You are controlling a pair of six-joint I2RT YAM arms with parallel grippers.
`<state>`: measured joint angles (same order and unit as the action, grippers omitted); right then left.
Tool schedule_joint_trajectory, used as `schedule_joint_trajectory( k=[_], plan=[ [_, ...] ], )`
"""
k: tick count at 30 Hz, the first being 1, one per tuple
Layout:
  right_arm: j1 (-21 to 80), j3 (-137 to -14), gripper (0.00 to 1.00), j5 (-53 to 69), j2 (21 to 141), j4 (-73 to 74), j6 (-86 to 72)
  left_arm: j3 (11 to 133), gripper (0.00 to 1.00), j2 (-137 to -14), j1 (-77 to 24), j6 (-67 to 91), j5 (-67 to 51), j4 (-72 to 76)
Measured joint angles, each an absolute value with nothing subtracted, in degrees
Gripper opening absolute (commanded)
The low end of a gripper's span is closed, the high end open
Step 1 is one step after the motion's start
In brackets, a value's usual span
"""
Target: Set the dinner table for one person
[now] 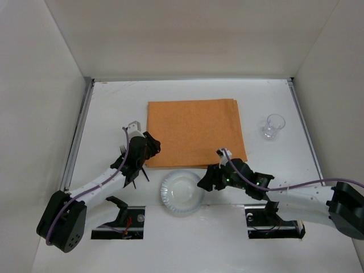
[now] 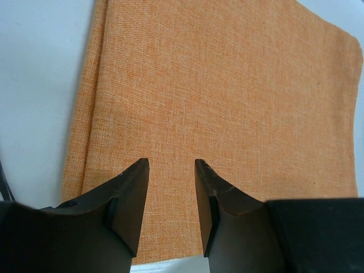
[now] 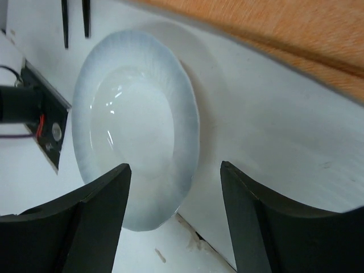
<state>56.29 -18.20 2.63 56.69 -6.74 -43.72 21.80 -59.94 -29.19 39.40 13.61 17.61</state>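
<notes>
The fingers are above the plate's rim between them in the right wrist view, so my right gripper should move about 4 cm to the left and lower about 2 cm next, before closing on the plate's rim.
The white dinner table (image 1: pixel 111 108) carries an orange placemat (image 1: pixel 193 133) at its middle. A pale blue-white plate (image 1: pixel 182 192) lies on the table just in front of the placemat's near edge. My left gripper (image 1: pixel 153 145) is open and empty at the placemat's near left corner; in the left wrist view its jaws (image 2: pixel 170 162) hang over the orange cloth (image 2: pixel 227 85). My right gripper (image 1: pixel 203 182) is open and empty beside the plate's right rim; in the right wrist view it (image 3: pixel 175 165) straddles that rim of the plate (image 3: pixel 133 119).
A clear glass (image 1: pixel 274 126) stands right of the placemat. Black cutlery (image 1: pixel 138 175) lies under the left arm, left of the plate, also in the right wrist view (image 3: pixel 65 23). Metal rails (image 1: pixel 79 131) edge the table's sides. Two arm-base openings (image 1: pixel 122 224) sit at the near edge.
</notes>
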Motion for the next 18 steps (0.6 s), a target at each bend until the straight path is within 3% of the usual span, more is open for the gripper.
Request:
schedule_joint_trajectory(
  k=[3,8,14,18],
  plan=[
    [57.8,-18.2,0.68,4.4,61.5,-9.8,-43.8,21.8,0.36,-60.2,-29.2,39.4,13.4,18.2],
    [59.1,-18.2,0.54,6.5,70.3,-15.9,-44.5,21.8,0.36,-60.2,-29.1,39.4,13.0,18.7],
    [58.8,-18.1,0.17,7.1,75.3,-22.2,-47.6,21.8,0.36,-59.7,-29.1,39.4,12.8,18.7],
    [58.2,-18.3,0.07,8.7,74.5,-26.1,-48.9,21.8,0.36,-59.2,-28.8,39.4,12.6,18.7]
  ],
)
